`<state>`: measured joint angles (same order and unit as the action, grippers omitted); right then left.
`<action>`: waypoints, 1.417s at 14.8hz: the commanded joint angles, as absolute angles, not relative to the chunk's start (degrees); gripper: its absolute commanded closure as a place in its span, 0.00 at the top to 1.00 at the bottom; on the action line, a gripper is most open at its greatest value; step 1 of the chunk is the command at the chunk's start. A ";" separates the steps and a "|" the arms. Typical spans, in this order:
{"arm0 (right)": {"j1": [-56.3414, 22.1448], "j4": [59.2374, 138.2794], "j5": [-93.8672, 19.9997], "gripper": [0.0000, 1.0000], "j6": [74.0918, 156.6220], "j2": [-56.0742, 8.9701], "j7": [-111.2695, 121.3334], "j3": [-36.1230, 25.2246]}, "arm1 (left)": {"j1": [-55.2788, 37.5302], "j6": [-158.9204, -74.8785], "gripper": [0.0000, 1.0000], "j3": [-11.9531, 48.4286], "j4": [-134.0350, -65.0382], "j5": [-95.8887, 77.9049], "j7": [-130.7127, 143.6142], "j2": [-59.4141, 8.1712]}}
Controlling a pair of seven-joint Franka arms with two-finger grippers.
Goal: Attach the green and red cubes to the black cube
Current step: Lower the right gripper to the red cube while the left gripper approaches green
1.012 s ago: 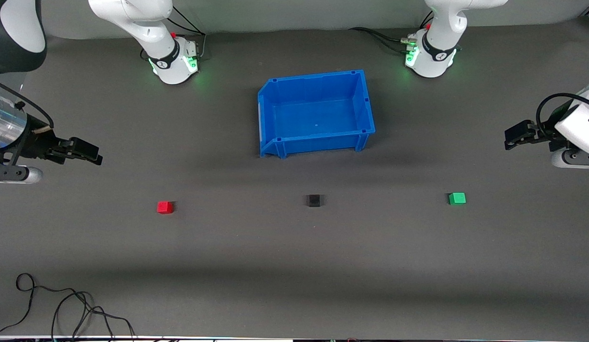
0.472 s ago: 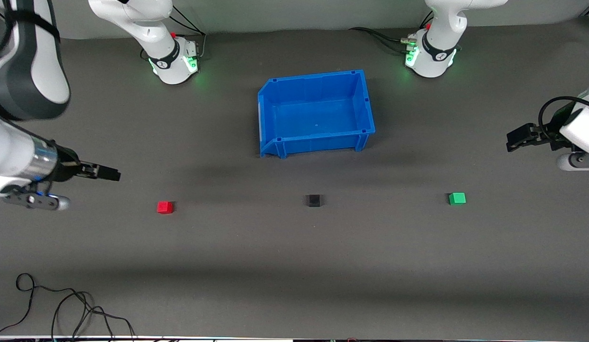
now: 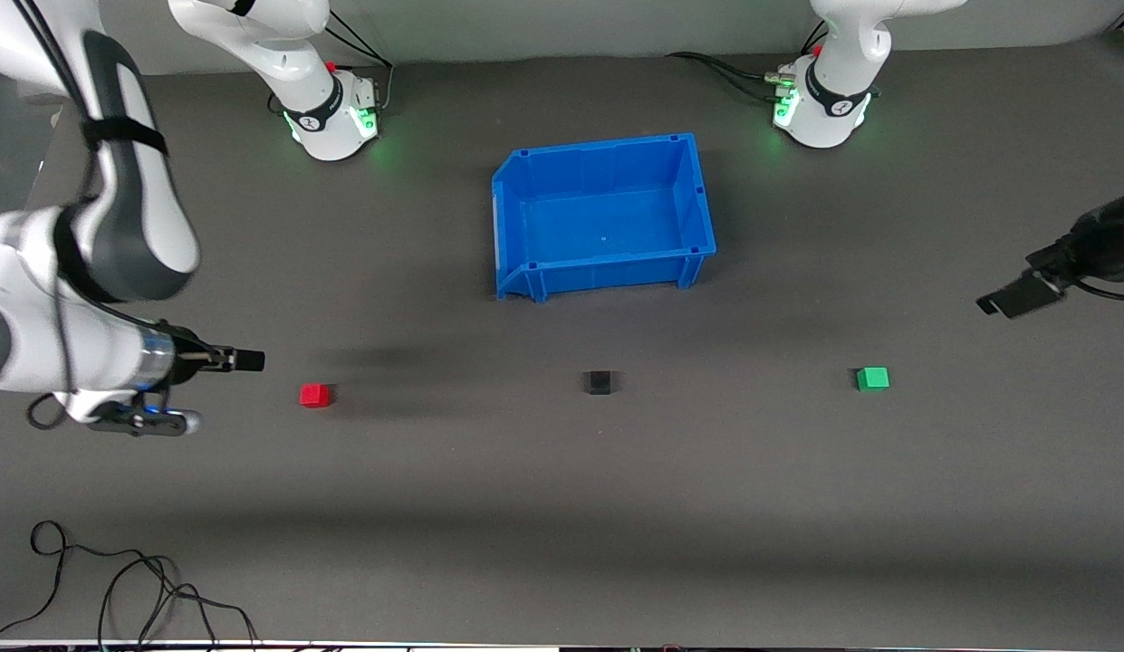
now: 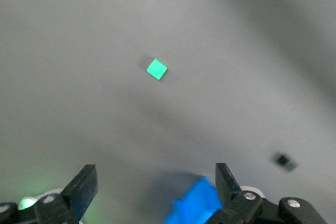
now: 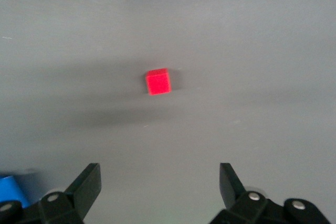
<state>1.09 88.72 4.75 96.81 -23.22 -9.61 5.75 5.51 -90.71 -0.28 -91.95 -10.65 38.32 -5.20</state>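
I will next grab the red cube by its opposite sides with my right gripper, so one side of the red cube stays free to meet the black cube (image 3: 599, 382) while my right gripper holds the red cube (image 3: 314, 395).
The red cube (image 3: 314, 395) lies on the grey mat toward the right arm's end; it also shows in the right wrist view (image 5: 158, 82). The black cube (image 3: 599, 382) lies mid-table, nearer the front camera than the blue bin; it shows small in the left wrist view (image 4: 283, 160). The green cube (image 3: 872, 378) lies toward the left arm's end and shows in the left wrist view (image 4: 156, 69). My right gripper (image 3: 247, 360) is open and empty, up over the mat beside the red cube. My left gripper (image 3: 1010, 299) is open and empty, up over the mat near the green cube.
An empty blue bin (image 3: 697, 195) stands mid-table between the arm bases and the black cube; its corner shows in the left wrist view (image 4: 195, 203). A loose black cable (image 3: 118, 580) lies at the front edge toward the right arm's end.
My right gripper has come in toward the red cube and lower in the front view. My left gripper has swung down toward the green cube. The cubes have not moved.
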 commanded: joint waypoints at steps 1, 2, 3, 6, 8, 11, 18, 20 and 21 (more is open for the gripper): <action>-0.53 88.42 8.35 1.00 99.74 -28.46 -8.96 5.54 | 10.53 -90.44 1.00 0.09 -93.69 -16.59 44.64 -6.76; -0.27 88.42 8.26 1.00 102.37 -30.74 -8.96 5.71 | 12.46 -91.05 1.00 0.09 -95.00 -18.70 46.65 -7.29; -0.35 88.33 8.35 1.00 104.92 -32.24 -8.88 5.71 | 14.31 -91.49 1.00 0.09 -96.49 -21.68 49.80 -7.99; -0.79 88.16 8.44 1.00 109.33 -36.20 -8.96 5.71 | 16.61 -96.13 1.00 0.09 -101.84 -26.10 55.35 -8.79; -0.97 88.33 8.44 1.00 109.51 -37.00 -8.96 5.54 | 16.70 -101.84 1.00 0.09 -106.59 -28.81 60.36 -9.05; -0.97 88.42 8.61 0.99 111.69 -37.79 -8.70 5.54 | 17.14 -108.70 1.00 0.09 -112.92 -34.88 61.96 -9.66; -1.85 89.82 8.79 0.76 115.66 -42.71 -9.14 5.45 | 16.35 -120.57 1.00 0.44 -118.91 -40.87 60.13 -16.78; -1.93 90.52 8.79 0.76 115.66 -42.71 -9.14 5.45 | 16.17 -123.04 1.00 0.61 -120.49 -41.74 54.96 -18.19; -2.19 90.70 8.79 0.75 115.66 -42.71 -9.23 5.36 | 16.17 -124.18 1.00 0.62 -121.19 -43.40 51.71 -18.98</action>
